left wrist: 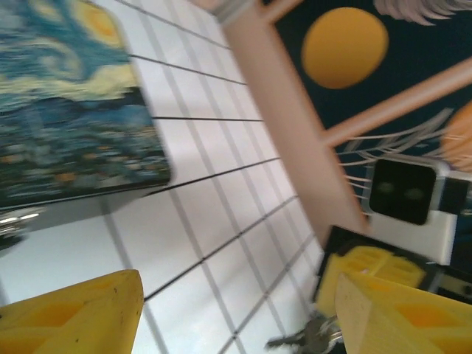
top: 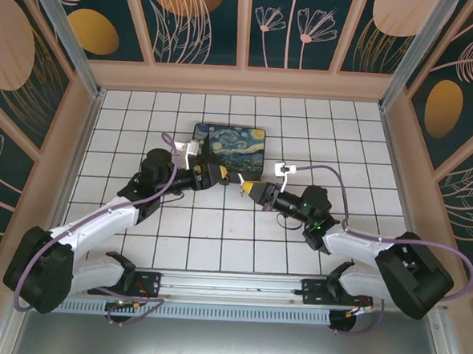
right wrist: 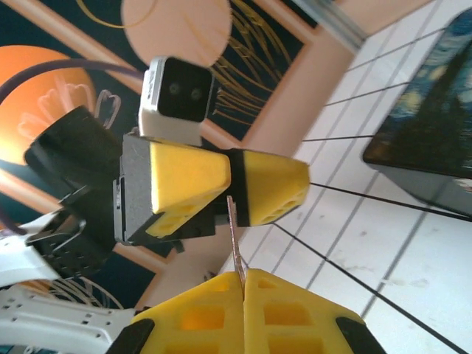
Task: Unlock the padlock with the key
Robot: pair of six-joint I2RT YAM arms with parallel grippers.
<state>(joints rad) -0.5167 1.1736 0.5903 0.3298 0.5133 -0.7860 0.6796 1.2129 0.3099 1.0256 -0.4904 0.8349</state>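
Observation:
The left gripper should next go down and grab the padlock on the front of the box. The key stays with the right gripper for unlocking.
My right gripper [right wrist: 243, 274] is shut on the key [right wrist: 234, 236], a thin metal blade sticking straight out from between its yellow fingers. The blade's tip reaches the front of my left gripper [right wrist: 236, 184], at the dark gap between that gripper's two fingers. In the left wrist view the left gripper [left wrist: 237, 276] stands open, only floor tiles between its fingers, and the key [left wrist: 306, 341] pokes in from the lower right. From above, the left gripper [top: 215, 174] and right gripper [top: 252, 187] face each other mid-table with the key [top: 243, 181] between. I cannot pick out the padlock.
A black box with a swirly blue-and-yellow lid [top: 229, 144] lies just behind the two grippers, its front edge close to the left gripper. White tiled floor [top: 217, 232] spreads around, bounded by tan walls [top: 242, 79].

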